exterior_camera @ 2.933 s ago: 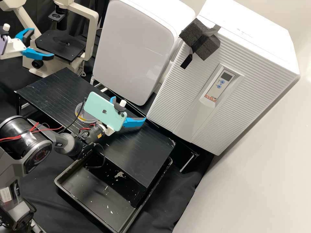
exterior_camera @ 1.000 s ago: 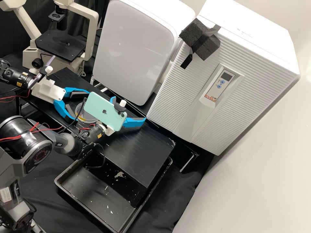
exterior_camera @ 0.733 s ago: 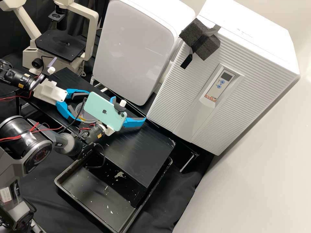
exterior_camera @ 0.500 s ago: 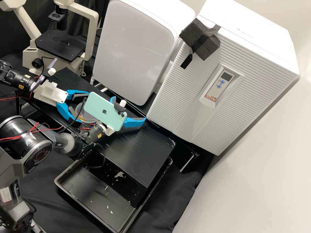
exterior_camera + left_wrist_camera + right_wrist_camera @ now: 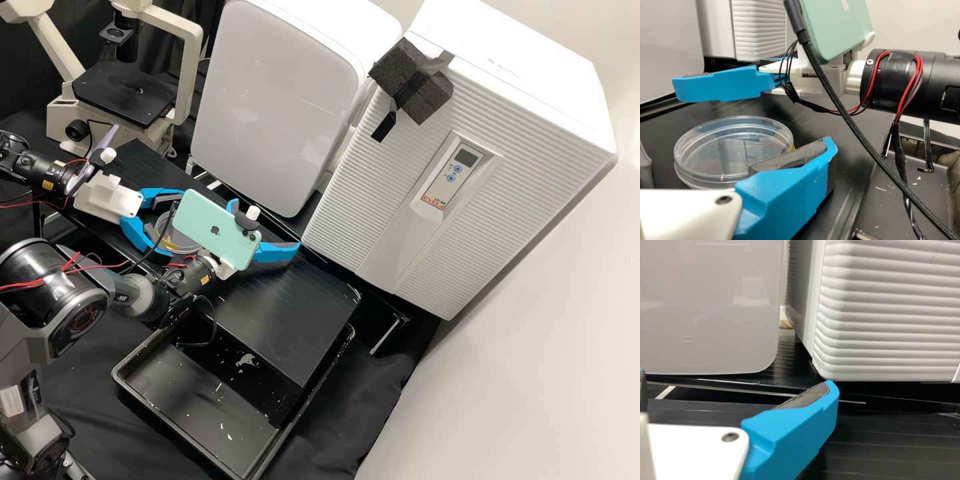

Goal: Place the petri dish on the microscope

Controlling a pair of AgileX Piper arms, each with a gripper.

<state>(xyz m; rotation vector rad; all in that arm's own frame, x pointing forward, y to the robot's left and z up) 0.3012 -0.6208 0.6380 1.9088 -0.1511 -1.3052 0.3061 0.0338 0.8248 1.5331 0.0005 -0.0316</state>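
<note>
My left gripper takes hold of the petri dish by its round side point(image 5: 181, 244) next, to set it on the microscope's black stage point(image 5: 127, 92).
The left gripper point(image 5: 175, 224) stands open around the clear petri dish point(image 5: 175, 241), low over the black platform in the high view. In the left wrist view, the left gripper point(image 5: 737, 150) has one finger beside the round, transparent dish point(image 5: 730, 150) and the other at the picture's edge. The right gripper point(image 5: 267, 225), under the green phone, is open with nothing seen between its fingers; the phone hides part of it. In the right wrist view, the right gripper point(image 5: 736, 387) faces two white cabinets. The microscope point(image 5: 127, 97) with its black stage stands at the back left.
The dish rests on the black platform point(image 5: 287, 313), with a black tray point(image 5: 180, 393) partly below it. Two white cabinets point(image 5: 273, 107) point(image 5: 493, 167) stand behind. The right arm's phone point(image 5: 217, 230) and a dark cable point(image 5: 850, 125) are close by the dish.
My left gripper has come from in front of the microscope to the dish, its fingers now on either side of it. The right arm and the dish have not moved.
</note>
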